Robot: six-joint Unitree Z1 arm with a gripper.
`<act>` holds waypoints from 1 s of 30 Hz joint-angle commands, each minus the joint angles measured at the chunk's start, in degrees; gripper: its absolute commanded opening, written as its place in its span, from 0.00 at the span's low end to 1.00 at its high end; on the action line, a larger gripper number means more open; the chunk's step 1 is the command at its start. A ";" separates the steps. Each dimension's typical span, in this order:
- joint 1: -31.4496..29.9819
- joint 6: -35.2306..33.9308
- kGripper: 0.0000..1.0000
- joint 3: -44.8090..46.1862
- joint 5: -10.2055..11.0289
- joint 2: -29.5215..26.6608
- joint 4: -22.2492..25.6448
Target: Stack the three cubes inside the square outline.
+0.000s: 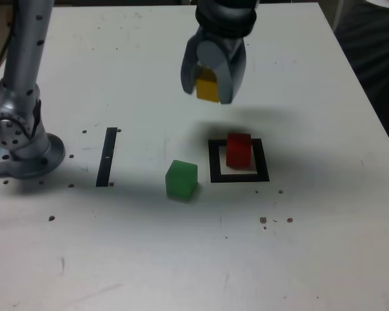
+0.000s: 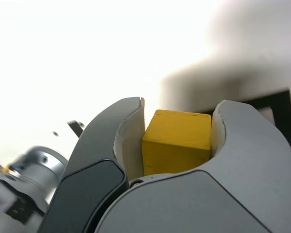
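Note:
The yellow cube [image 1: 208, 87] hangs well above and short of the red cube's top [image 1: 238, 139] and would miss if released now, so my gripper should first move it about 9 cm across, over the red cube, and lower it about 3 cm.
My gripper [image 1: 211, 87] hangs in the air above the table, shut on the yellow cube [image 1: 208, 87], which sits between the two grey fingers [image 2: 177, 141]. The red cube [image 1: 238, 150] stands inside the square outline [image 1: 239, 161], below the gripper and a little toward the exterior view's right. The green cube [image 1: 181, 179] rests on the table just to the exterior view's left of the outline, outside it. A corner of the outline [image 2: 281, 104] shows past the fingers in the wrist view.
The arm's grey base [image 1: 19, 139] stands at the exterior view's left edge. A narrow black strip [image 1: 107, 157] lies on the white table [image 1: 181, 259] between the base and the green cube. Small dark specks dot the surface.

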 commanded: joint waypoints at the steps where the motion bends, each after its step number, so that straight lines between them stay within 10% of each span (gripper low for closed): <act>1: -1.36 -1.83 0.32 -0.52 -0.82 0.00 0.24; 30: -8.95 -13.13 0.32 -2.55 -7.75 4.85 -5.23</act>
